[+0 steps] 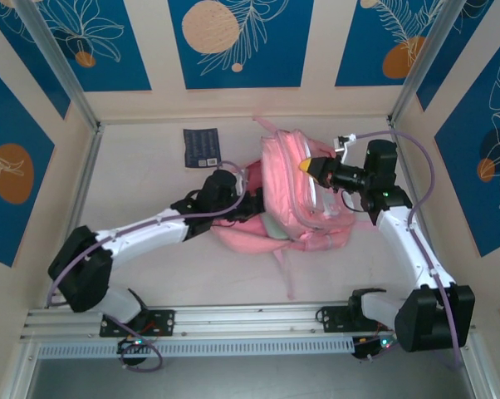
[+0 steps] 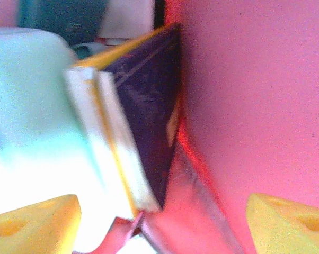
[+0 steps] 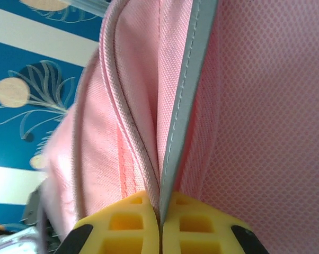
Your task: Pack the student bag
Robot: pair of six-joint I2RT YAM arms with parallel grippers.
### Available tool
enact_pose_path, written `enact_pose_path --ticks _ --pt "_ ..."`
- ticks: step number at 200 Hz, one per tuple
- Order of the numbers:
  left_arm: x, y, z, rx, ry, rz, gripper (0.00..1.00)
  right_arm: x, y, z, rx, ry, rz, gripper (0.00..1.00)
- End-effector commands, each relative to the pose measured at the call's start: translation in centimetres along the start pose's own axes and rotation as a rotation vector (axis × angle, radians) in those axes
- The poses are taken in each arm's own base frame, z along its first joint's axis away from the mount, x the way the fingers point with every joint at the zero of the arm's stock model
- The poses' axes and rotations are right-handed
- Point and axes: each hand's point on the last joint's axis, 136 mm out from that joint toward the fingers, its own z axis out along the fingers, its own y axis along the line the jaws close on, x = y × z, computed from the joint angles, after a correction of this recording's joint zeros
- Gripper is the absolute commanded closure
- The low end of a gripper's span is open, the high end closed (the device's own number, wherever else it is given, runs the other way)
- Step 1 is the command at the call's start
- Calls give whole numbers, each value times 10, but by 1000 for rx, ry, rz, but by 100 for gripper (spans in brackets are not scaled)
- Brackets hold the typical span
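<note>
The fingers of my right gripper hold the bag's rim (image 1: 306,148) up above the bag's lower flap and my left gripper, so it's too early to let go. My right gripper needs to keep holding the bag's rim while it lowers about 4 cm and moves about 1 cm outward, and only then should it let go.
The pink student bag (image 1: 296,199) lies in the middle of the table with its mouth toward the left. My right gripper (image 1: 310,166) is shut on the bag's rim (image 3: 173,143), pinching the pink fabric and its grey strip between the yellow fingers (image 3: 125,222). My left gripper (image 2: 162,227) reaches inside the bag and stands open, its yellow fingertips (image 2: 37,222) far apart. A dark-covered book (image 2: 149,106) with a yellow edge and white pages stands just ahead of them, beside a pale mint object (image 2: 27,95). Neither finger touches the book.
A dark blue booklet (image 1: 203,147) lies flat on the table at the back left of the bag. A pink strap (image 1: 287,270) trails toward the near rail. The enclosure walls stand close on both sides and behind.
</note>
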Motion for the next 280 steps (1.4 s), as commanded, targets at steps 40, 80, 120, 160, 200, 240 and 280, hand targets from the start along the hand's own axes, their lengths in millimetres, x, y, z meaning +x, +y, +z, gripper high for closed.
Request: enact_pose_path --ticks 40,80,120,160,200,240,280 --pt "-44 70 -100 -345 -286 50 20 5 -48 6 500 -33 -202 100" --pt "-90 99 -130 -426 -392 -66 20 6 -66 25 770 21 -457 93" --pt "-138 141 -138 -585 -451 -173 20 19 -73 57 839 115 -600 68" --pt "-192 179 -114 -737 -361 -123 22 32 -60 80 729 151 -620 49" --pt "-241 228 -87 -849 -200 -52 28 43 -45 83 657 174 -627 44" --pt "-260 261 -58 -927 -35 46 29 57 -44 80 639 205 -644 37" --pt "-254 280 -42 -917 1 25 31 61 -49 77 626 202 -648 37"
